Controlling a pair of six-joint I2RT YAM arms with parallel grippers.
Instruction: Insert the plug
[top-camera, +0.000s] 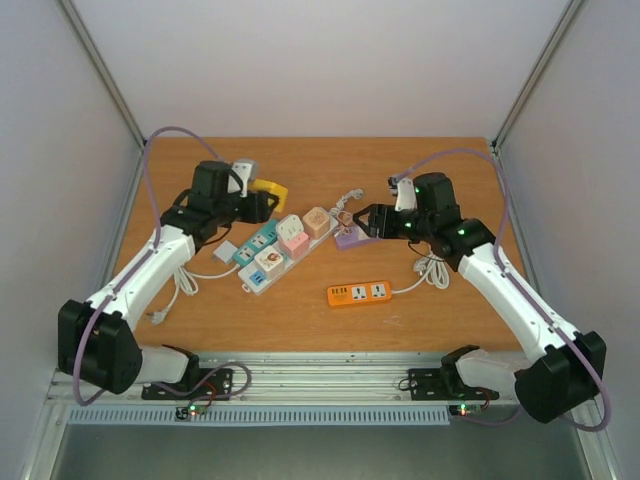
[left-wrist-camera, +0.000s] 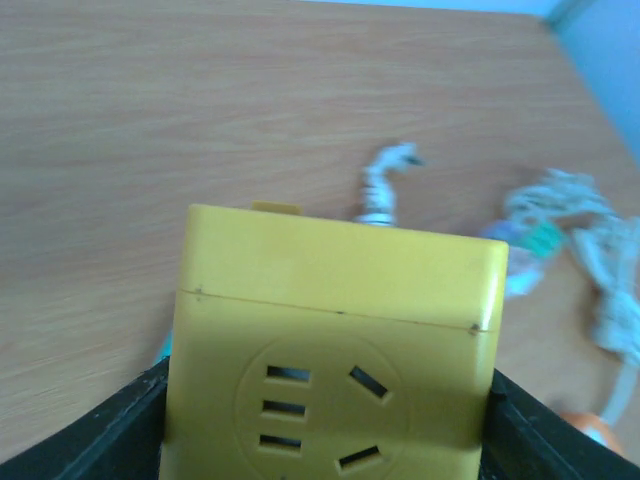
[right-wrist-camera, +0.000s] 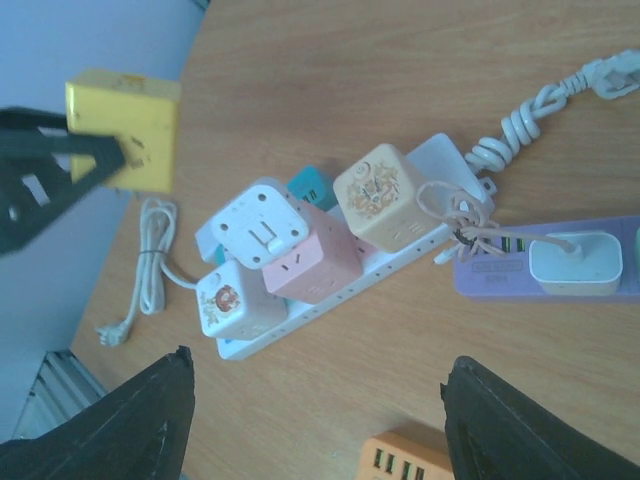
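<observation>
The right gripper grabs the yellow cube adapter (top-camera: 271, 192) (right-wrist-camera: 131, 127) next across the sides that my left gripper's fingers leave free, to insert the plug.
The plug is a yellow cube adapter (top-camera: 271, 192), and my left gripper (top-camera: 262, 203) is shut on it, lifted above the table's back left. In the left wrist view its socket face (left-wrist-camera: 335, 340) fills the gap between the black fingers (left-wrist-camera: 100, 445). The right wrist view shows the same cube (right-wrist-camera: 125, 130) at upper left. A white power strip (top-camera: 252, 281) carrying several cube adapters lies diagonally at centre. My right gripper (top-camera: 355, 222) hangs open and holds nothing, over bare wood (right-wrist-camera: 320, 400) between the white strip (right-wrist-camera: 400, 265) and the orange one.
A purple power strip (top-camera: 350, 238) with a white charger (right-wrist-camera: 575, 262) lies under the right gripper. An orange power strip (top-camera: 358, 293) sits nearer the front, its edge (right-wrist-camera: 410, 460) showing. White cables coil at left (top-camera: 185, 285) and right (top-camera: 432, 272).
</observation>
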